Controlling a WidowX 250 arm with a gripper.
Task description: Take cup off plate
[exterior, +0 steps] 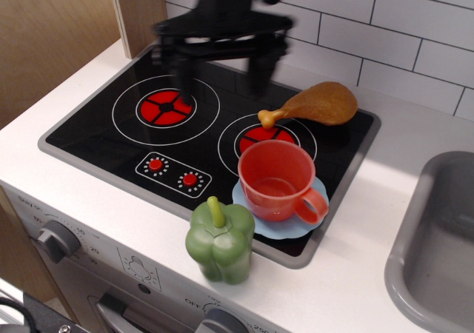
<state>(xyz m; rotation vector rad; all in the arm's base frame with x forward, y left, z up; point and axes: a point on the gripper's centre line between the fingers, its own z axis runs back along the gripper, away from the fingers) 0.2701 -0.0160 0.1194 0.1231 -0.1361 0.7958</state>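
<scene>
My gripper needs to take hold of the orange-red cup [268, 206] by its handle next, so that I can then take the cup off the light blue plate.
The orange-red cup [278, 179] stands upright on the light blue plate [255, 224] at the front right corner of the black stovetop, its handle pointing to the front right. My black gripper [221, 78] hangs open and empty above the back of the stovetop, between the two burners. It is blurred by motion and sits well behind and to the left of the cup, not touching anything.
A brown toy chicken drumstick [317, 103] lies behind the cup by the right burner. A green pepper [219, 241] stands just in front of and left of the plate. A grey sink [437, 244] is at the right. A wooden wall [52, 29] stands at the left.
</scene>
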